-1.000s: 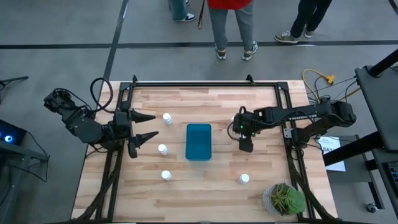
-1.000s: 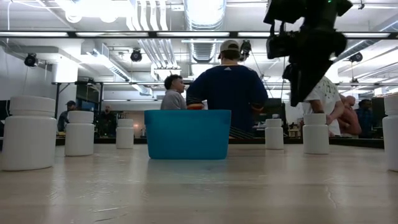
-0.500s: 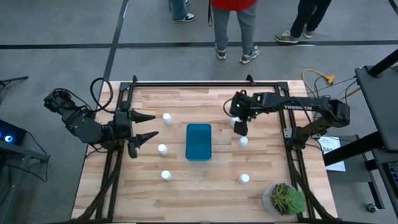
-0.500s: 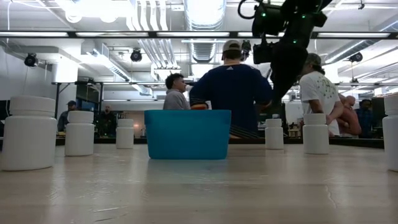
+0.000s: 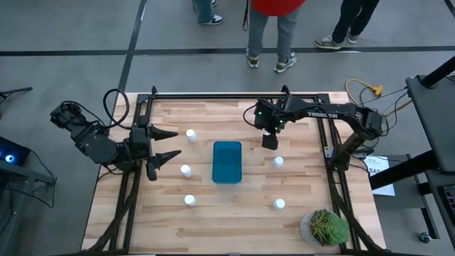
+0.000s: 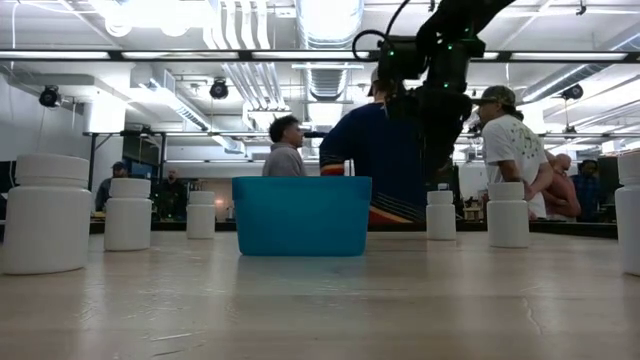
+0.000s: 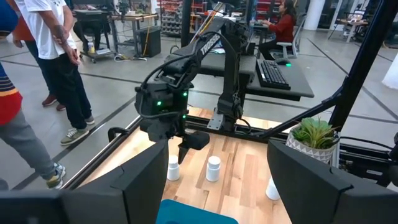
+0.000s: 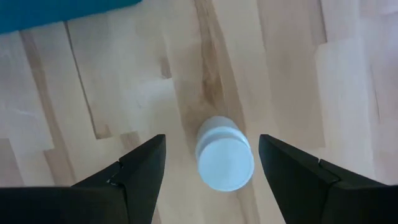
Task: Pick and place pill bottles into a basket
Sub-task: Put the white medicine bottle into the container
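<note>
The white cap [image 8: 226, 165] sits below both fingers, so closing now would miss the bottle. My right gripper lowers first, then closes on the bottle.
The teal basket [image 5: 227, 162] stands mid-table; it also shows in the low view [image 6: 302, 215]. White pill bottles stand upright on the wood: two left of the basket [image 5: 190, 134] [image 5: 185, 171], one near left [image 5: 190, 200], and two to the right [image 5: 278, 161] [image 5: 279, 205]. My right gripper [image 5: 270, 139] is open and hangs above another bottle [image 8: 225, 158], pointing down with a finger on either side and not touching it. My left gripper [image 5: 167, 146] is open and empty at the table's left edge.
A potted green plant [image 5: 325, 227] stands at the near right corner. A black frame [image 5: 234, 94] runs along the table's far edge and sides. People stand on the floor beyond the far edge [image 5: 270, 28]. Bare wood lies along the near edge.
My right gripper has gone toward the table's far edge and a little left, from over the bottle right of the basket to over the bottle farther back. The bottle it was covering now shows again. No bottle has moved.
</note>
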`<state>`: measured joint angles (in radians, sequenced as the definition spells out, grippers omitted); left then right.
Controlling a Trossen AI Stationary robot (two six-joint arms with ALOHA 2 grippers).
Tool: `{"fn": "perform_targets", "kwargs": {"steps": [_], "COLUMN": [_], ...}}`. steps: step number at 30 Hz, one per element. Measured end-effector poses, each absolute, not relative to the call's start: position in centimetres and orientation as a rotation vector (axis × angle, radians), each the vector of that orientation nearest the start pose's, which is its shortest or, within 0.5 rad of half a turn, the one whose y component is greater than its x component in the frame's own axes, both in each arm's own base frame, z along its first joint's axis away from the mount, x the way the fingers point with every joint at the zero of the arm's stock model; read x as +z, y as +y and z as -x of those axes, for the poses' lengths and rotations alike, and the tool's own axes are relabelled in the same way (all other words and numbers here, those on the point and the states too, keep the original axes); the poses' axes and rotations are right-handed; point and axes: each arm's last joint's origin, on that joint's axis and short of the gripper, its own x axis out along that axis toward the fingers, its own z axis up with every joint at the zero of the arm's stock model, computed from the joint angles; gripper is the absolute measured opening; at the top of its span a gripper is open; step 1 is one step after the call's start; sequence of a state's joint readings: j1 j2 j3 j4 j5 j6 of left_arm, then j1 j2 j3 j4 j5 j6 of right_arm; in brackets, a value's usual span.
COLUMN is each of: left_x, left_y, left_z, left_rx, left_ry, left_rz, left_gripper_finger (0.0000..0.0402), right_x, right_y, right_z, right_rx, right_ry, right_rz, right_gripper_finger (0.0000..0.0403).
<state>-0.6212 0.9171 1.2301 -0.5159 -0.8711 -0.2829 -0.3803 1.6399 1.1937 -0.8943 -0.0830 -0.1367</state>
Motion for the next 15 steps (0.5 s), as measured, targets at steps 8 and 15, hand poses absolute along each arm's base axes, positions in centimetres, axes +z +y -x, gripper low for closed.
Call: {"fn": "perform_targets", "kwargs": {"steps": [8,15], "left_x": [42.7,42.5], "left_y": [-7.6,-7.8], "left_z": [-14.5,-14.7], "left_rx": [0.269,0.27], "left_ry": [0.121,0.129], "left_rz": [0.135,0.127], "left_gripper_finger": [0.0256,0.0256], "right_x": [21.6,20.9], "right_y": [-11.9,-11.7], "right_z": [-27.5,-27.0], "right_rx": [-0.182,-0.176], "right_ry": [1.337,1.318], "right_rz": [-0.227,-0.254], "right_gripper_finger": [0.0249,0.0249]}}
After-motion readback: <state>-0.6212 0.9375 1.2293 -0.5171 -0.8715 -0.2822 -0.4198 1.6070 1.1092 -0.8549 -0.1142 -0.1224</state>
